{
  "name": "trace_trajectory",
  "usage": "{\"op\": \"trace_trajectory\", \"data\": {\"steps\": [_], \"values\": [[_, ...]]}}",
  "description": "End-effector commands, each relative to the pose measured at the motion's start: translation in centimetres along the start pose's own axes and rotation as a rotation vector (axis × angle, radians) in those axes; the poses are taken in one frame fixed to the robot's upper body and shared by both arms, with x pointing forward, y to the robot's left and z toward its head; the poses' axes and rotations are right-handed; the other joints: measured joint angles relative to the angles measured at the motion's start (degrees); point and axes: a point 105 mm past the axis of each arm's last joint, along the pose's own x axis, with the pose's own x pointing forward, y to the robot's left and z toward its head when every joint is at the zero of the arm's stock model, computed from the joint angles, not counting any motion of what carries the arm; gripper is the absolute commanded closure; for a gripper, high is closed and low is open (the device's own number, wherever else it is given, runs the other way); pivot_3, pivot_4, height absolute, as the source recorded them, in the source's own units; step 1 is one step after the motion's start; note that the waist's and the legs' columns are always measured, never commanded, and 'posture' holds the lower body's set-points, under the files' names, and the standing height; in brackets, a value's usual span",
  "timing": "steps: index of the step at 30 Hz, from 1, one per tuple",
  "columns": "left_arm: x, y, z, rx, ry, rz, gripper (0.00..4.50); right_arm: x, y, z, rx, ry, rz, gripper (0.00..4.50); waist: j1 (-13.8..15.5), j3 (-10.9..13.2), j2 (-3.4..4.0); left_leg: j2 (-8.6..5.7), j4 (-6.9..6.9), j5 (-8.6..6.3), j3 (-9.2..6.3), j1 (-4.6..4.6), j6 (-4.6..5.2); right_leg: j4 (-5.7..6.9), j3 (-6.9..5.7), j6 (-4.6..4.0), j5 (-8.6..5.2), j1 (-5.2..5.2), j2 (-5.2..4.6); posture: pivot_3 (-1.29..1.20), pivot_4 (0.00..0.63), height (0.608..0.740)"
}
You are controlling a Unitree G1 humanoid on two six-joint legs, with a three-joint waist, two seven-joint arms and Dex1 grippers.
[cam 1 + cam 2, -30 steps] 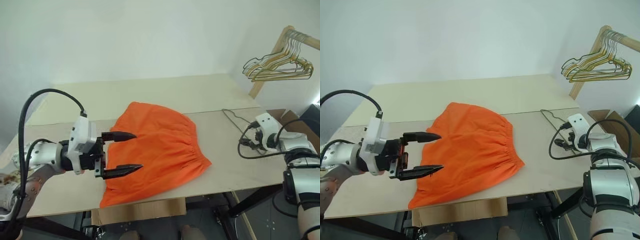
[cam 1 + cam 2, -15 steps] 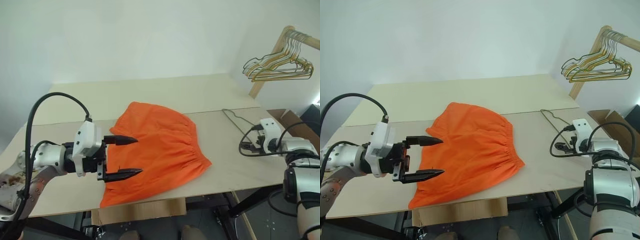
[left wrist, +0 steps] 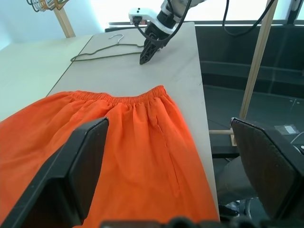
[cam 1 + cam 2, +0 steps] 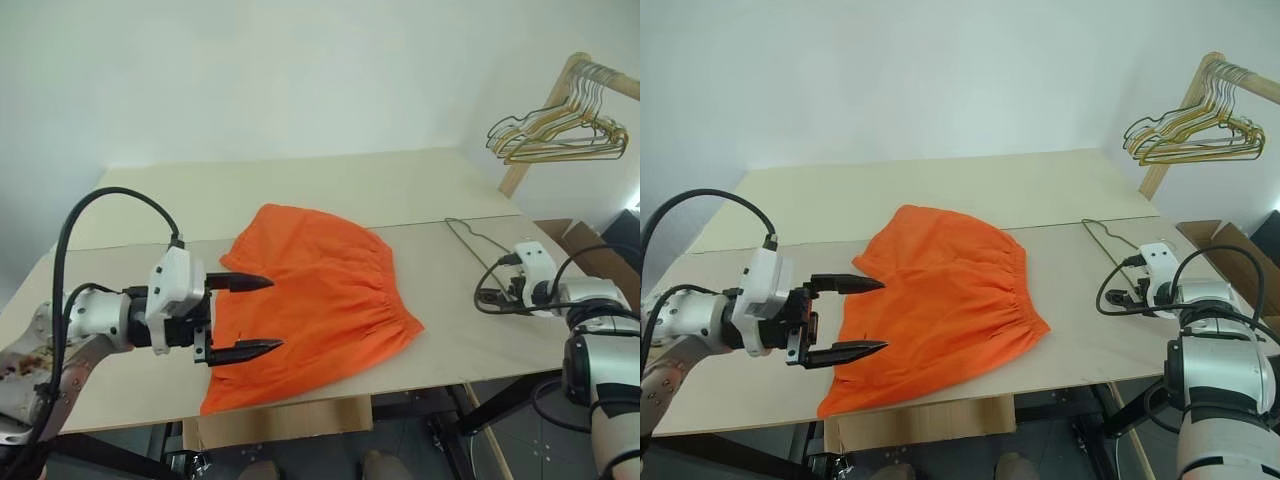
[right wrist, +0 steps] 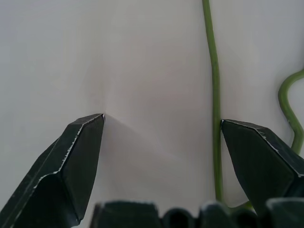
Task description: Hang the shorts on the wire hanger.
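My right gripper grabs the thin wire hanger by its bent corner next, to hang the orange shorts.
The orange shorts lie flat on the table, waistband toward the right. My left gripper hovers open over the shorts' left part, its fingers pointing right and holding nothing. The thin wire hanger lies on the table to the right of the shorts, also seen as the wire hanger. My right gripper stands open, pointing down at the table beside it. The hanger's wire runs just inside one fingertip. From across the table the right gripper stands at one end of the hanger, away from its hook.
A wooden rack at the far right carries a bunch of gold and dark hangers. A cardboard box sits past the table's right edge. The table's near edge runs just below the shorts.
My right gripper has sunk a little and drawn back toward me beside the hanger. The left gripper holds about the same place, still open. The shorts have not moved.
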Motion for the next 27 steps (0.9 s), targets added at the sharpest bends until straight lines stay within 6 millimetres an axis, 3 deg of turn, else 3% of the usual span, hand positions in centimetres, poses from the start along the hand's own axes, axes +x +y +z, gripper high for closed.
{"op": "trace_trajectory", "data": {"steps": [1, 3, 13, 17, 21, 27], "values": [[0.1, 0.0, 0.4, 0.04, -0.012, -0.004, 0.0, -0.5, -0.5, 0.1, -0.016, 0.023, -0.015, 0.42, 0.01, 0.0, 0.0, 0.0, 0.0, 0.0, 0.0, 0.0, 0.0, 0.0, 0.0, 0.0, 0.0, 0.0, 0.0, 0.01, 0.0, 0.74], [0.2, 0.0, 0.3, 0.044, -0.012, -0.004, 0.0, -0.3, -0.5, -0.4, -0.02, 0.042, -0.026, 0.91, 0.02, 0.0, 0.0, 0.0, 0.0, 0.0, 0.0, 0.0, 0.0, 0.0, 0.0, 0.0, 0.0, 0.0, 0.0, 0.01, 0.0, 0.74], [0.5, 0.3, 0.3, 0.067, -0.012, 0.0, 0.0, 0.1, -0.7, -1.3, -0.015, 0.07, -0.059, 4.41, -0.03, -0.01, -0.02, 0.02, 0.0, 0.0, -0.01, 0.04, 0.0, -0.01, 0.0, 0.0, 0.0, 0.04, 0.03, 0.01, 0.0, 0.74], [0.8, 0.9, 0.3, 0.077, -0.028, 0.038, 0.0, 0.0, -0.7, -0.6, -0.005, 0.031, -0.064, 4.46, -0.01, -0.01, -0.02, 0.04, 0.0, 0.0, -0.01, 0.05, 0.0, -0.01, 0.0, 0.0, 0.0, 0.06, 0.05, 0.01, 0.0, 0.74], [1.5, 3.7, -0.1, 0.049, -0.03, 0.23, 0.0, -0.6, 0.1, 3.1, 0.08, -0.145, 0.002, 4.46, 0.03, -0.01, -0.02, 0.01, 0.0, 0.0, -0.01, 0.1, 0.0, -0.03, 0.05, 0.03, 0.03, 0.11, 0.05, 0.01, 0.0, 0.74], [2.6, 6.0, 1.4, -0.173, -0.255, 0.35, 0.0, -2.2, 2.7, 7.6, 0.194, -0.335, 0.223, 4.46, -0.26, 0.0, -0.01, 0.01, 0.0, -0.01, -0.09, 0.1, 0.01, -0.07, 0.27, 0.13, 0.08, 0.07, 0.1, -0.01, 0.0, 0.74]]}}
